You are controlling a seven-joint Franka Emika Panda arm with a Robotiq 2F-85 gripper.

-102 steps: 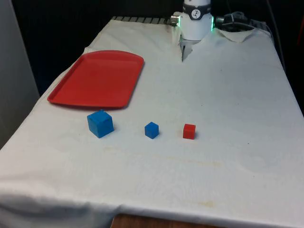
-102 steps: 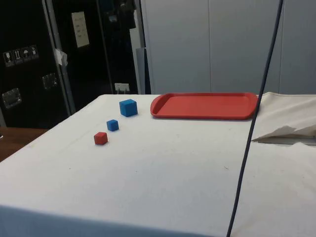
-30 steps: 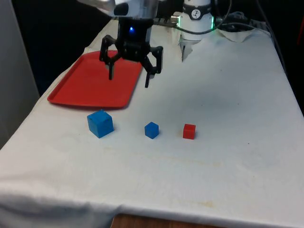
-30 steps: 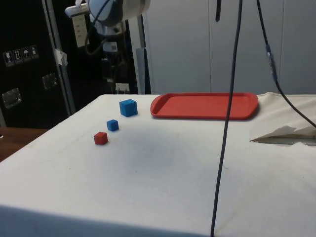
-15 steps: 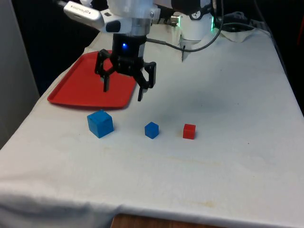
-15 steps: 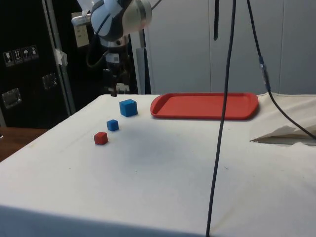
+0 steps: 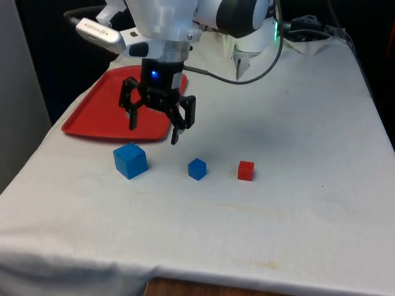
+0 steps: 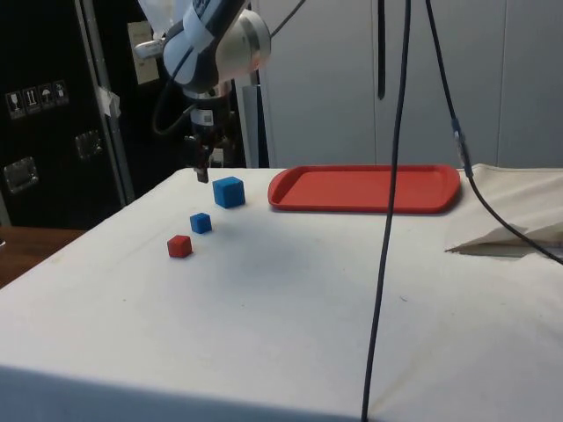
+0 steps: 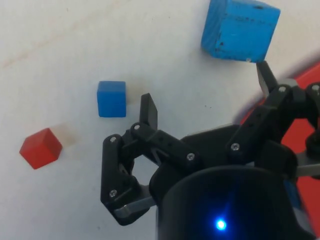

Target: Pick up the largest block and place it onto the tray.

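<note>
My gripper needs to grab the largest block by its opposite sides next, and then place the block onto the tray (image 7: 117,105) (image 9: 307,135).
The largest block, a big blue cube (image 7: 130,160) (image 8: 228,192) (image 9: 240,29), rests on the white cloth just in front of the red tray (image 7: 117,105) (image 8: 365,187). My gripper (image 7: 152,132) (image 8: 202,172) (image 9: 205,97) hangs open above the cloth, in front of the tray's near edge and slightly behind the big cube, holding nothing. In the wrist view the big cube lies just beyond one fingertip (image 9: 262,75).
A small blue cube (image 7: 197,168) (image 8: 201,222) (image 9: 111,98) and a small red cube (image 7: 245,170) (image 8: 179,246) (image 9: 41,148) sit in a row to the front view's right of the big one. The arm's cable (image 8: 387,211) hangs across the side view.
The arm swung in from the far end, and my gripper has come forward and down in front of the tray's near edge toward the big blue cube. The blocks have not moved.
</note>
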